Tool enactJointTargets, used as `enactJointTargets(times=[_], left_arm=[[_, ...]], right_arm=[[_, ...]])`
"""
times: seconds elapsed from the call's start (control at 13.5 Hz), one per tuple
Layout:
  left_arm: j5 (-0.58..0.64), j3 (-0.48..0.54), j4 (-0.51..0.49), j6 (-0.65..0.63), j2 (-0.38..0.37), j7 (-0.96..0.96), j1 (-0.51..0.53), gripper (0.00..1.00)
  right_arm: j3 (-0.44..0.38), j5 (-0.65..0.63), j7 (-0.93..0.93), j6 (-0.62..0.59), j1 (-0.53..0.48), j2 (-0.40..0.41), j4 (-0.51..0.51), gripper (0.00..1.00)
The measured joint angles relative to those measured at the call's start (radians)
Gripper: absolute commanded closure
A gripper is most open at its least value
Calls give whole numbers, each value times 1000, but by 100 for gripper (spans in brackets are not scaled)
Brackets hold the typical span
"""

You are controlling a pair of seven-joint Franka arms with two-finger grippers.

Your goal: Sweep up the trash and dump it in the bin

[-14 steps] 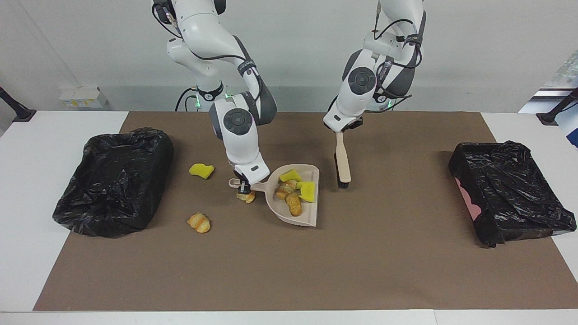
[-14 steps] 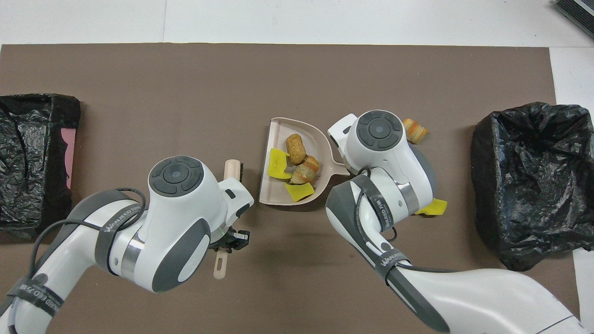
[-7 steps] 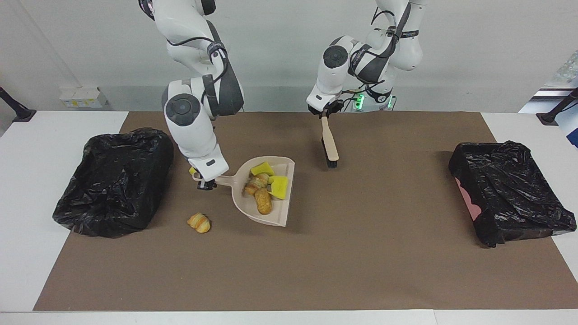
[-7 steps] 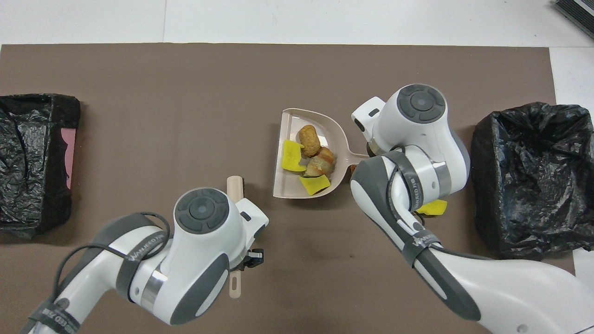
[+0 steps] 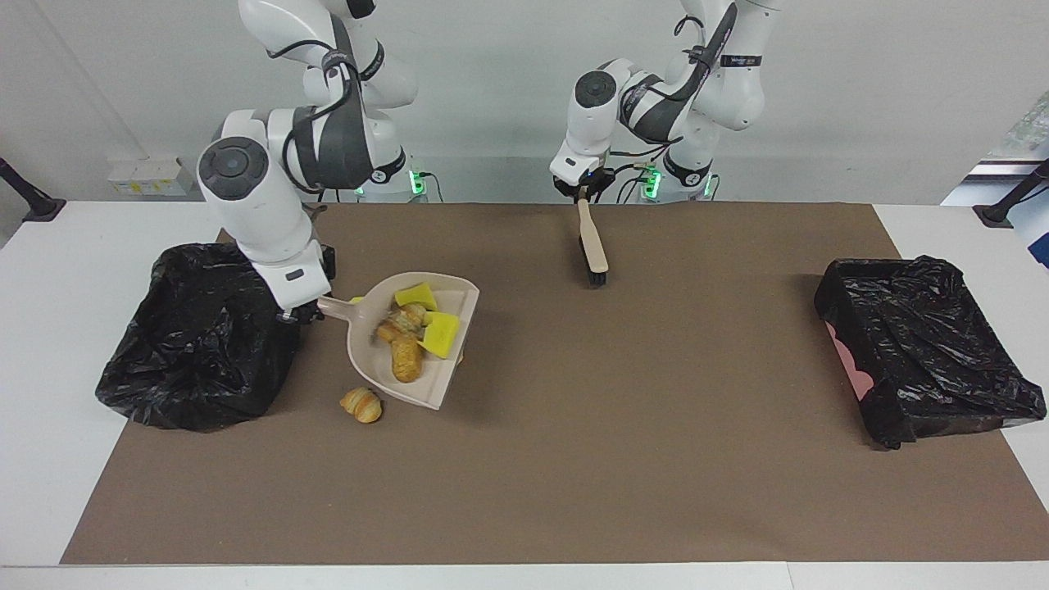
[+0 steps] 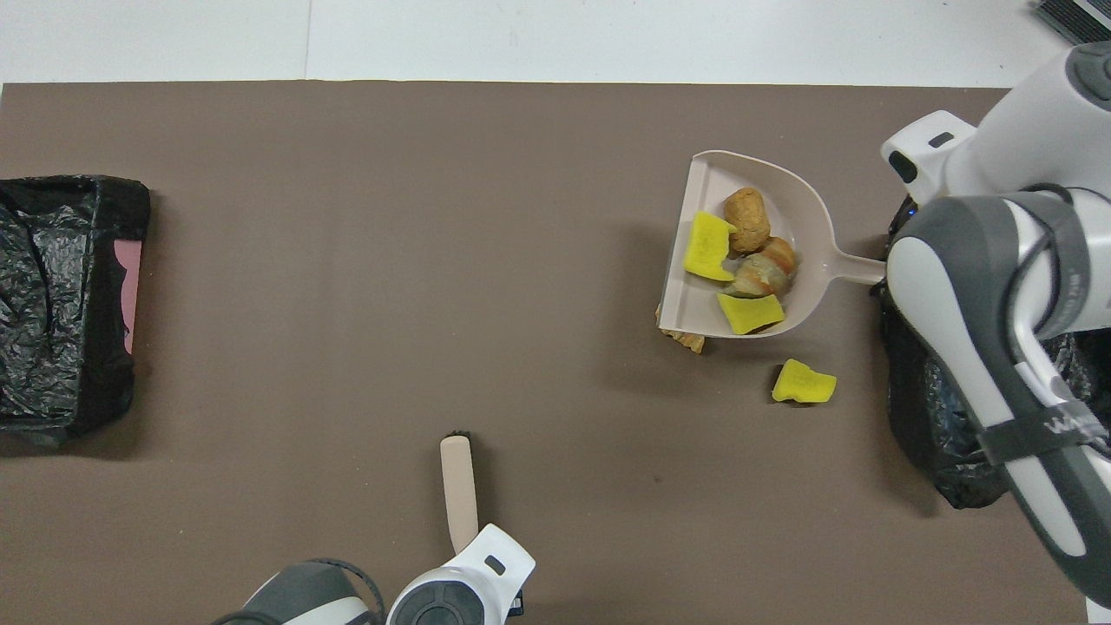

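The brush point(image 6: 458, 490) is resting low on the brown mat with its shadow close beside it. It would stay there, so my left gripper should open its fingers.
My right gripper point(image 5: 300, 311) is shut on the handle of the beige dustpan point(image 5: 373, 360), which it holds raised over the mat beside the black-bagged bin point(image 5: 197, 344). The pan point(image 6: 807, 208) carries trash: two yellow sponge chunks point(image 6: 707, 247), a brown nugget point(image 6: 746, 220) and a pastry point(image 6: 764, 269). On the mat lie a croissant point(image 5: 361, 404), a yellow sponge chunk point(image 6: 803, 382) and a pastry piece point(image 6: 687, 341) partly under the pan's edge. My left gripper point(image 5: 582, 192) is shut on the brush point(image 5: 592, 242), bristles down, over the mat's edge nearest the robots.
A second black-bagged bin point(image 5: 926, 344) with a pink patch on its side stands at the left arm's end of the table. The brown mat point(image 5: 574, 459) covers most of the white table. My right arm hides much of the near bin in the overhead view.
My right arm has lifted the loaded dustpan and carried it toward the bin at its end of the table. My left arm has drawn the brush back toward the robots.
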Motion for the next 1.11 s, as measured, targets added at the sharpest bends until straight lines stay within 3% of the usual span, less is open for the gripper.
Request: enactJointTargets(times=[0.07,0.15,0.22,0.59,0.89,1.11], left_arm=[[0,0,-3,2,0,4,0,70],[0,0,-3,4,0,12,0,28],[0,1,-3,6,0,20,0,0],[0,16,39,14,23,77,24,0],[17,27,250,11,136,178,167,0],[91,31,395,-9,182,285,284,0]], right_arm=[[-1,-34,-34,1,-39,-2,0,100],[-1,-77,-58,4,-71,-3,1,100],[-1,-121,-73,13,-97,-3,1,100],[-2,-331,-154,22,-203,-4,4,100],[-4,-358,-320,24,-336,-46,12,100],[-5,-448,-412,55,-412,-78,4,100]])
